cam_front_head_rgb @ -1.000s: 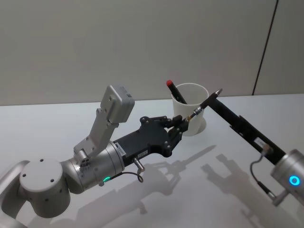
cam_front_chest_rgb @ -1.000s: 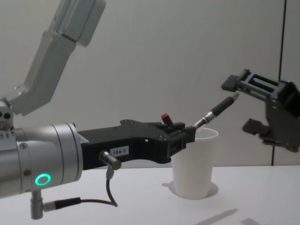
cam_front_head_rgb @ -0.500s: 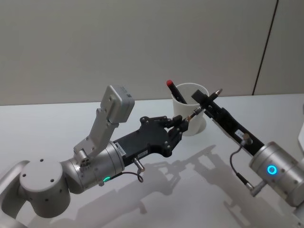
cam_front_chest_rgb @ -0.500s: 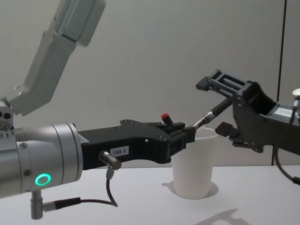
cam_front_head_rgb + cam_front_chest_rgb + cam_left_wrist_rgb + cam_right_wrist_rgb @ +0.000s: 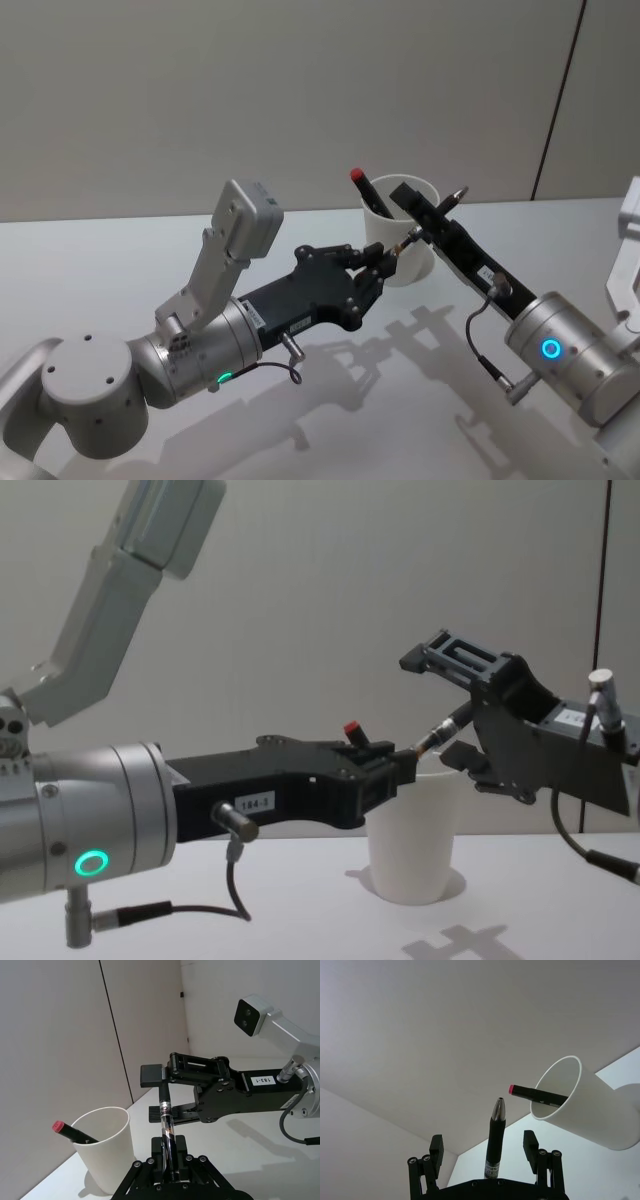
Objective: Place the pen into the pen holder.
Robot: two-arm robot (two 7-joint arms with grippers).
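Note:
My left gripper's fingers cover the clip end of the pen. My right gripper needs to grab the pen next by its black grip near the pen's tip.
My left gripper is shut on the lower end of a black pen, which slants up over the pen holder, a white paper cup. My right gripper is open, with its fingers on either side of the pen's upper part and gaps on both sides. In the right wrist view the pen stands between the spread fingers of the right gripper, with the cup beyond. In the chest view the right gripper hangs above the cup.
A red-capped black marker leans inside the cup and sticks out over its rim. The cup stands on a white table in front of a plain wall.
My right gripper has moved left, from beside the pen's tip to straddling the pen's upper part. The left gripper and the pen have stayed still.

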